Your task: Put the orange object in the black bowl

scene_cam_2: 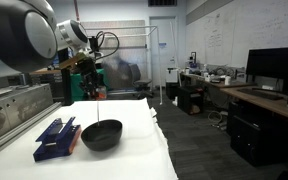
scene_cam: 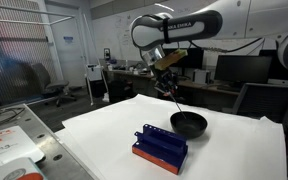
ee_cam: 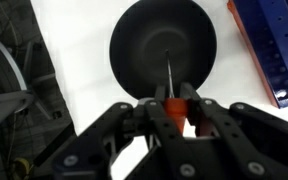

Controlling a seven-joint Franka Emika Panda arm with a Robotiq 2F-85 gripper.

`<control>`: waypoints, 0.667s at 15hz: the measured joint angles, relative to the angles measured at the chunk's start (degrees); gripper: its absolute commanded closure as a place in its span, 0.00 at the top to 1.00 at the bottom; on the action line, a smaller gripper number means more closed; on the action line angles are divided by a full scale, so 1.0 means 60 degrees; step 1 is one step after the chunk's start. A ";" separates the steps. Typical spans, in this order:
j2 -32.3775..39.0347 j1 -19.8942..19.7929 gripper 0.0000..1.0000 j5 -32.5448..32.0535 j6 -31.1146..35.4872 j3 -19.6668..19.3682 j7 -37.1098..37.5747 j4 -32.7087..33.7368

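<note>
My gripper needs to keep holding the orange object and lower it about 8 cm to get its stem inside the bowl's rim before letting go, because the stem's end hangs above the black bowl's rim.
My gripper is shut on the orange object. Its orange-red crossbar sits between the fingertips and its thin stem hangs down over the black bowl. In both exterior views the gripper hovers above the bowl, with the thin stem pointing down at it. The stem's tip is just above the bowl's inside, apart from it. The bowl is round, glossy, black and empty.
A blue rack with an orange-red base lies beside the bowl on the white table. Desks, monitors and chairs stand behind the table. A metal bench runs along one side.
</note>
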 measured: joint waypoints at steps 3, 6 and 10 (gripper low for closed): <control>-0.0035 -0.0194 0.10 0.0843 0.0365 0.0223 0.0680 -0.0258; -0.0166 -0.0245 0.10 0.1248 0.1031 0.0297 0.1359 -0.0680; -0.0678 -0.0283 0.10 0.1271 0.2156 0.0236 0.2125 -0.1814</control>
